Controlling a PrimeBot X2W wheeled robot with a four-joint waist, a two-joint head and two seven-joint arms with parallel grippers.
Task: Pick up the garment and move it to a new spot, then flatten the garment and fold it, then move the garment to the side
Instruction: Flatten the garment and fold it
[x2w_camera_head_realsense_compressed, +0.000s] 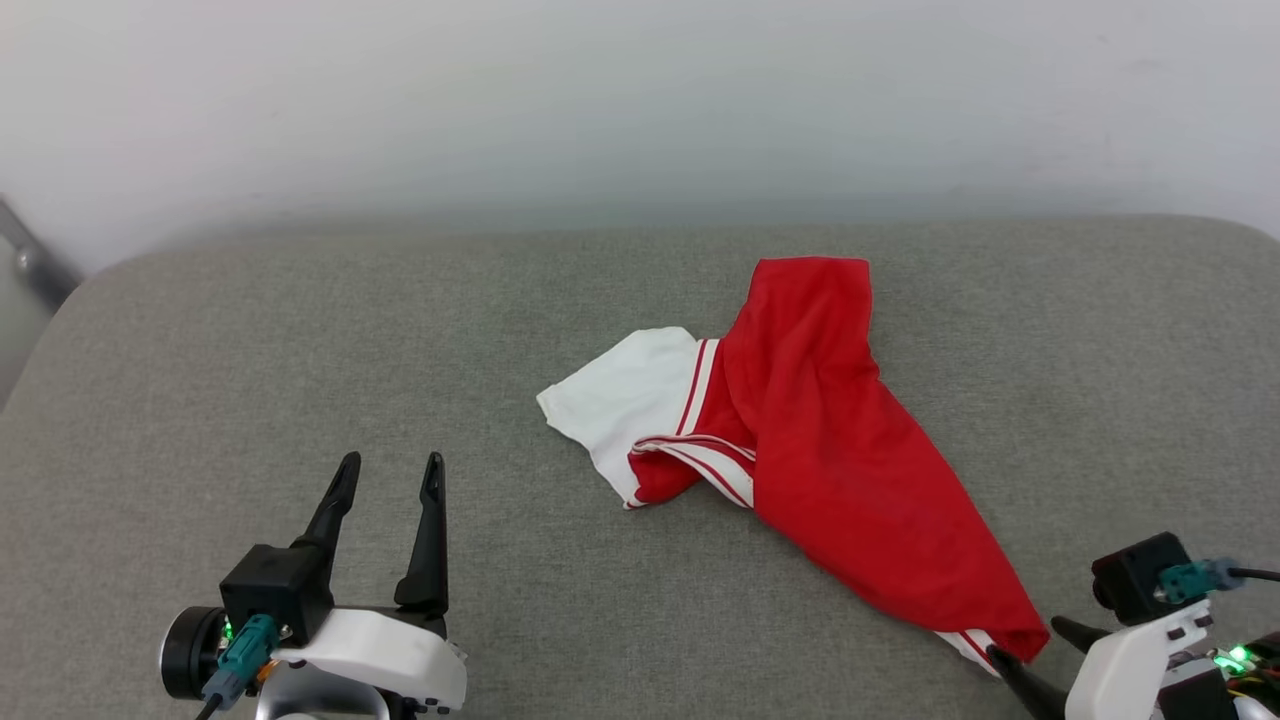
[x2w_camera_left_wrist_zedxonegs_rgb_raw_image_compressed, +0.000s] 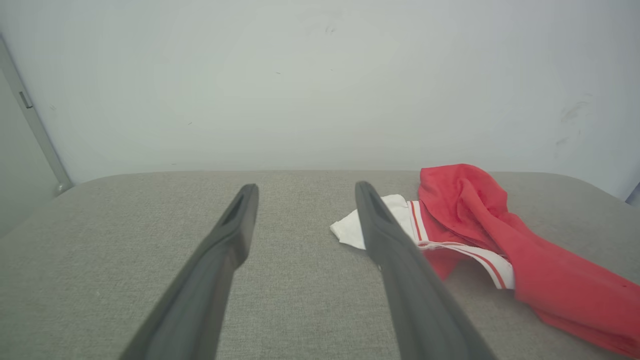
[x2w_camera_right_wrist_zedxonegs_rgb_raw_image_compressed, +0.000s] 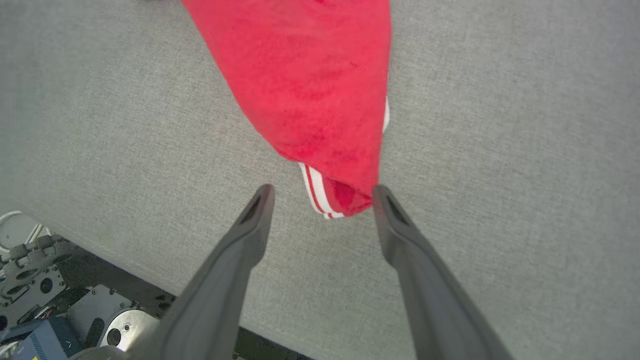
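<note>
My right gripper grabs the red shirt (x2w_camera_head_realsense_compressed: 828, 444) by its bunched red-and-white end (x2w_camera_head_realsense_compressed: 978, 642) next, to pick it up and move it.
The garment (x2w_camera_head_realsense_compressed: 820, 430) is a red shirt with a white sleeve and red-white striped trim, lying crumpled on the grey padded surface (x2w_camera_head_realsense_compressed: 250, 350) right of centre. It stretches diagonally toward the near right. My left gripper (x2w_camera_head_realsense_compressed: 390, 465) stands open at the lower left, well apart from the shirt; from the left wrist the garment (x2w_camera_left_wrist_zedxonegs_rgb_raw_image_compressed: 465, 210) lies past my right finger. My right gripper (x2w_camera_right_wrist_zedxonegs_rgb_raw_image_compressed: 322, 191) is open at the shirt's near corner (x2w_camera_right_wrist_zedxonegs_rgb_raw_image_compressed: 340, 195), whose striped hem tip lies between the fingertips. In the head view the right gripper (x2w_camera_head_realsense_compressed: 1025, 638) shows at that corner.
A pale wall (x2w_camera_head_realsense_compressed: 640, 100) rises behind the grey surface. The surface's near edge (x2w_camera_right_wrist_zedxonegs_rgb_raw_image_compressed: 125, 265) runs under my right arm, with the robot's base parts (x2w_camera_right_wrist_zedxonegs_rgb_raw_image_compressed: 45, 300) below it. A metal bar (x2w_camera_head_realsense_compressed: 35, 260) leans at the far left.
</note>
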